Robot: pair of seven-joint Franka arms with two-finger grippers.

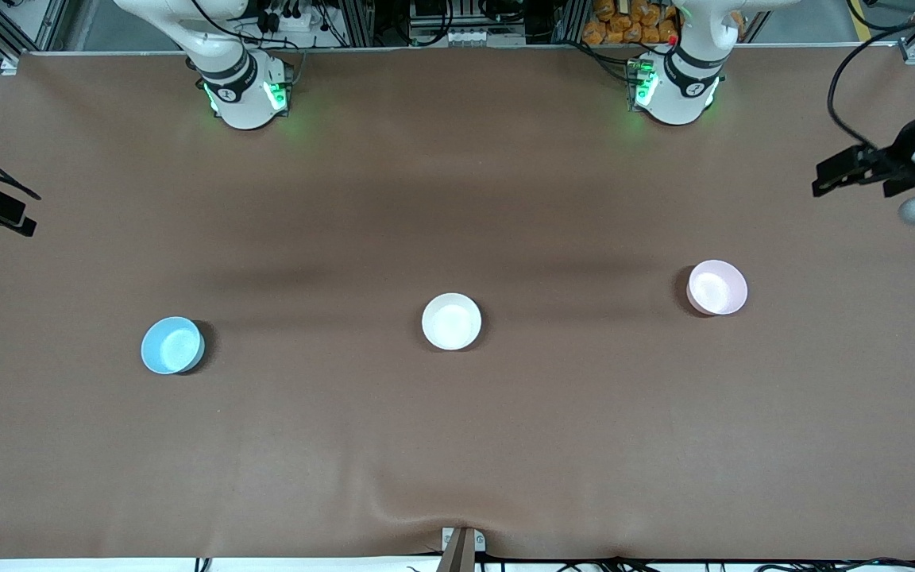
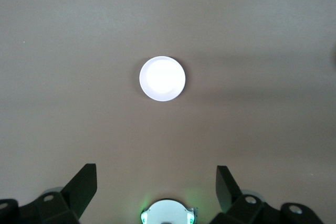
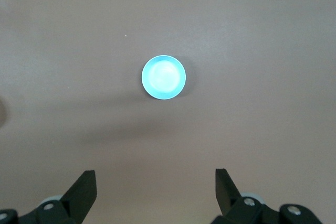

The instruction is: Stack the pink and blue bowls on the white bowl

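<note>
Next, my left gripper grabs the pink bowl by its rim [image 1: 717,262] to stack it on the white bowl [image 1: 451,321].
Three bowls stand apart in a row on the brown table. The white bowl [image 1: 451,321] is in the middle. The light blue bowl [image 1: 173,345] is toward the right arm's end and shows in the right wrist view [image 3: 164,77]. The pale pink bowl [image 1: 716,287] is toward the left arm's end and looks washed-out white in the left wrist view [image 2: 162,78]. My left gripper [image 2: 157,174] is open and empty, high over the table between its base and the pink bowl; in the front view [image 1: 827,179] it shows at the edge. My right gripper [image 3: 156,178], also at the front view's edge [image 1: 25,222], is open and empty, high over the table near the blue bowl.
The brown cloth [image 1: 457,445] covers the whole table. The two arm bases [image 1: 245,94] [image 1: 676,87] stand at the edge farthest from the front camera. A small bracket [image 1: 460,548] sits at the nearest edge.
</note>
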